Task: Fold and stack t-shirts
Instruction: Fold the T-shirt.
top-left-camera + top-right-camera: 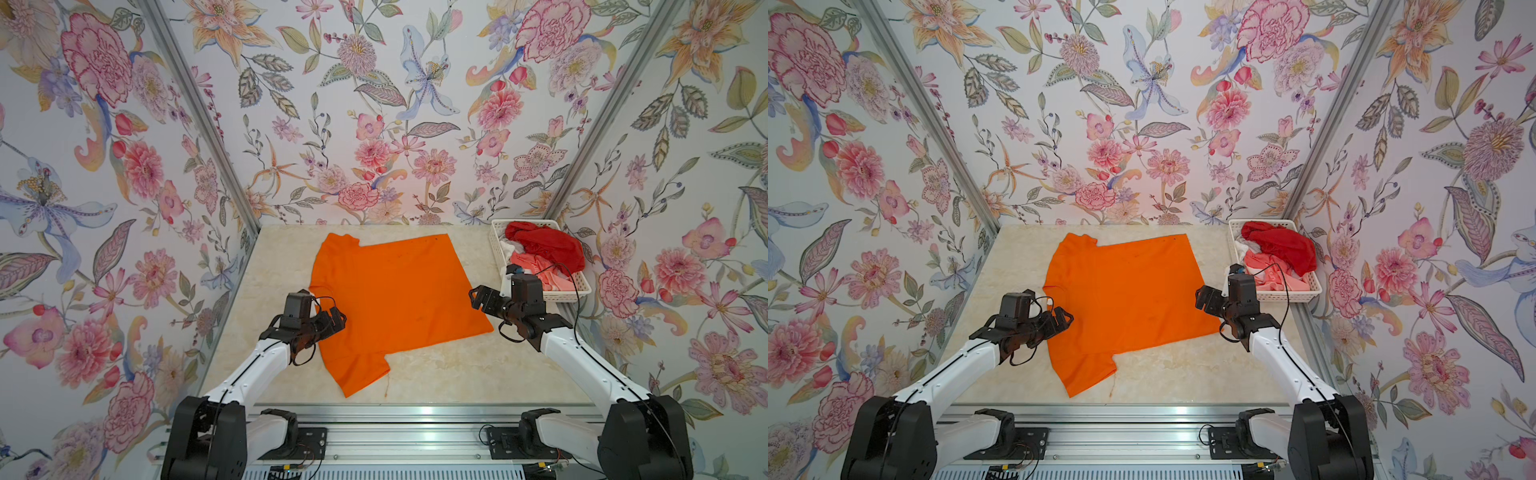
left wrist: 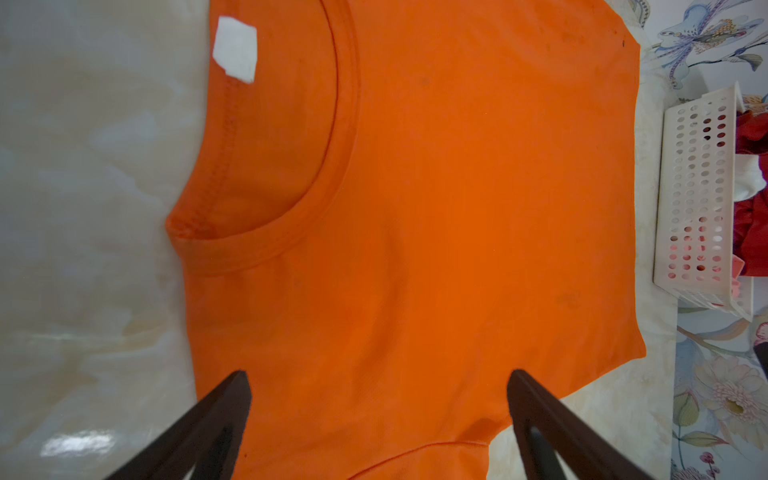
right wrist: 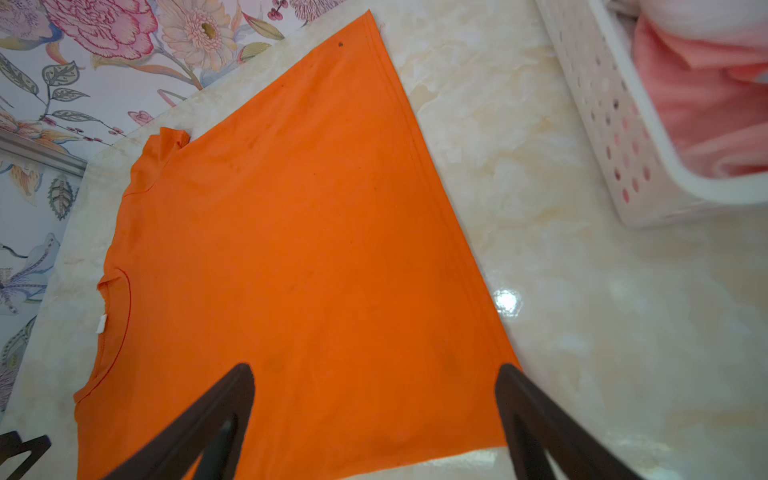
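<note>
The left gripper should next grip the orange t-shirt's near sleeve by its collar-side edge. The robot can then fold the t-shirt's near side over its body.
A bright orange t-shirt (image 1: 395, 299) (image 1: 1125, 295) lies spread flat on the table, collar toward the left and hem toward the right. Its white neck label (image 2: 235, 50) shows inside the collar. My left gripper (image 1: 336, 318) (image 2: 378, 374) hovers open over the shirt's shoulder area beside the collar, nothing between its fingers. My right gripper (image 1: 478, 297) (image 3: 374, 368) hangs open above the near hem corner, also empty. A deep red t-shirt (image 1: 548, 245) and a coral-pink-and-white t-shirt (image 1: 536, 268) lie crumpled in the basket.
A white slotted plastic basket (image 1: 557, 296) (image 1: 1287, 296) stands at the table's back right, close behind my right wrist. Floral walls close in the table on the left, back and right. Bare marble table top (image 1: 457, 374) lies in front of the shirt.
</note>
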{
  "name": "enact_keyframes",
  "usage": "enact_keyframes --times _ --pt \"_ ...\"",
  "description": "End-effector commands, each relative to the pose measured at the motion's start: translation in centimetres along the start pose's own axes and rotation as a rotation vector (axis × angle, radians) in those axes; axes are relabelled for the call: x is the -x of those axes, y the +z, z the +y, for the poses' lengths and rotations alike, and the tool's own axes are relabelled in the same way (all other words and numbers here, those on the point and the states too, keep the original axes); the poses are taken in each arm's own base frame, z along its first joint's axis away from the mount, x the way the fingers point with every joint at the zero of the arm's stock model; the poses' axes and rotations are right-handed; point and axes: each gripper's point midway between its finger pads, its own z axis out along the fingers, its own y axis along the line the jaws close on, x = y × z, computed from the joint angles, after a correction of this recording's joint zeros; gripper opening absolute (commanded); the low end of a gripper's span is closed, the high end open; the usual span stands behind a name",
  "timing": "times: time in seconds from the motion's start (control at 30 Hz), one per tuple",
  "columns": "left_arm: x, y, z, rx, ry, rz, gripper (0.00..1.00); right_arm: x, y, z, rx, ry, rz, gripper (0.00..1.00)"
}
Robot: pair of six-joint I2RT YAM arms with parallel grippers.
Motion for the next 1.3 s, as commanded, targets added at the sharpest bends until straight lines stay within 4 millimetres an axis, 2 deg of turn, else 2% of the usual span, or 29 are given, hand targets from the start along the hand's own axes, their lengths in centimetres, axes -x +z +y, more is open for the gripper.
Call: enact_keyframes --times 0.0,0.1,0.27,0.53,0.6,0.7,0.8,0.93,1.07,1.17,1.2,1.23,1.27 --pt "-3.1 -0.4 -0.1 -0.087 -0.131 0.051 0.98 -3.3 -0.3 0.9 0.124 0.184 0.102 0.93" --pt "-6.3 -1.2 1.0 -0.096 -0.191 0.114 0.96 -5.4 0.0 0.2 0.141 0.277 0.161 0.89" --pt "-10.6 -2.8 2.8 -0.007 -0.192 0.201 0.94 -7.0 -0.1 -1.0 0.109 0.305 0.196 0.86" --pt "-16.4 -4.2 5.4 0.142 -0.165 0.349 0.89 -6.3 -1.4 -1.5 0.083 0.290 0.173 0.86" --pt "-17.2 -4.1 6.0 0.189 -0.156 0.369 0.89 -6.0 -1.6 -1.4 0.087 0.287 0.163 0.86" --pt "-17.1 -3.6 6.2 0.220 -0.157 0.345 0.87 -5.7 -1.8 -1.5 0.086 0.280 0.148 0.86" --pt "-17.0 -2.3 5.4 0.135 -0.217 0.306 0.77 -5.5 -2.0 -1.5 0.088 0.276 0.137 0.86" --pt "-17.4 -1.5 6.3 0.130 -0.258 0.277 0.53 -5.3 -2.3 -1.6 0.080 0.264 0.127 0.86" --pt "-16.9 -1.5 6.1 0.145 -0.228 0.257 0.48 -5.9 -1.8 -2.2 0.058 0.265 0.150 0.87" --pt "-16.5 -1.5 5.6 0.150 -0.199 0.254 0.26 -6.8 -1.0 -2.9 0.039 0.296 0.181 0.88" --pt "-16.3 -1.6 5.3 0.148 -0.184 0.253 0.10 -7.1 -0.8 -3.4 0.032 0.321 0.187 0.90" --pt "-16.1 -1.6 5.2 0.150 -0.176 0.252 0.00 -7.3 -0.5 -3.7 0.032 0.348 0.192 0.91" --pt "-16.0 -1.6 5.1 0.155 -0.172 0.250 0.00 -7.6 -0.2 -4.2 0.025 0.379 0.196 0.92"
